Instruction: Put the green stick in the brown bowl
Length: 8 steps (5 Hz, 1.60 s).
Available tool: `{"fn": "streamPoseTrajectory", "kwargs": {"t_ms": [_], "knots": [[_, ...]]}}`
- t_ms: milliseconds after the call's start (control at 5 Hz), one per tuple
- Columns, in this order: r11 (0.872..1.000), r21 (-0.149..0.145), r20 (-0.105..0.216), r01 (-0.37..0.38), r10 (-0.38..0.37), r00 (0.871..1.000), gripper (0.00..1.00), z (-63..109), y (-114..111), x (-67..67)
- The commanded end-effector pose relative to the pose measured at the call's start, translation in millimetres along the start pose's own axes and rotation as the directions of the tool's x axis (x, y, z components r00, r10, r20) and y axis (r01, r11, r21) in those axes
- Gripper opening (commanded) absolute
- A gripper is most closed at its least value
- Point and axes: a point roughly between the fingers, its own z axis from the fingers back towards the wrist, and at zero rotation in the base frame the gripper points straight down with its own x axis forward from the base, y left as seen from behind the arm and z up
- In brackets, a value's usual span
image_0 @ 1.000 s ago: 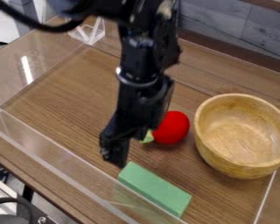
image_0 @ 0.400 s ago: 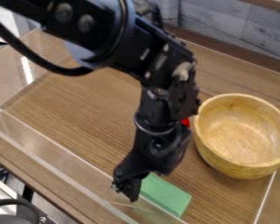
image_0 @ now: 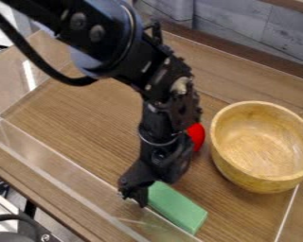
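Observation:
My gripper is to pick up the green stick (image_0: 178,209) next by its short end (image_0: 157,192), to put it in the brown bowl.
The green stick (image_0: 178,209) is a flat mint-green block lying on the wooden table near the front edge. Its left end is covered by my gripper (image_0: 136,190), which points straight down over that end with its dark fingers low at the table; the jaws look open around the stick's end, not closed on it. The brown bowl (image_0: 263,146) stands empty at the right, apart from the stick. The black arm rises behind the gripper and hides most of a red round fruit (image_0: 193,135).
A clear plastic wall (image_0: 46,168) runs along the table's front and left edges, close to the gripper and the stick. The table's wood surface (image_0: 79,104) stretches to the left and back.
The gripper has come down and toward the front, from beside the red fruit to the left end of the green stick. The stick and bowl have not moved.

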Motion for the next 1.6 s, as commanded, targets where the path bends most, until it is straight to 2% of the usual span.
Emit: {"fn": "streamPoseTrajectory", "kwargs": {"t_ms": [0, 200, 600, 800, 1000, 1400], "knots": [[1.000, -0.029, 0.004, -0.012, 0.012, 1.000, 1.00, -3.1, -4.9, -10.3], [0.999, -0.047, 0.013, -0.024, 0.024, 1.000, 1.00, -3.6, -8.5, -15.8], [0.996, -0.052, 0.009, 0.076, -0.075, 0.997, 1.00, -4.1, -13.3, -13.2], [0.992, -0.041, 0.005, 0.122, -0.122, 0.993, 0.00, 1.8, -9.7, -17.3], [0.986, -0.024, 0.004, 0.165, -0.165, 0.986, 0.00, 12.0, -5.8, -21.6], [0.979, -0.001, 0.014, 0.206, -0.206, 0.979, 0.00, 31.4, -4.8, -17.0]]}}
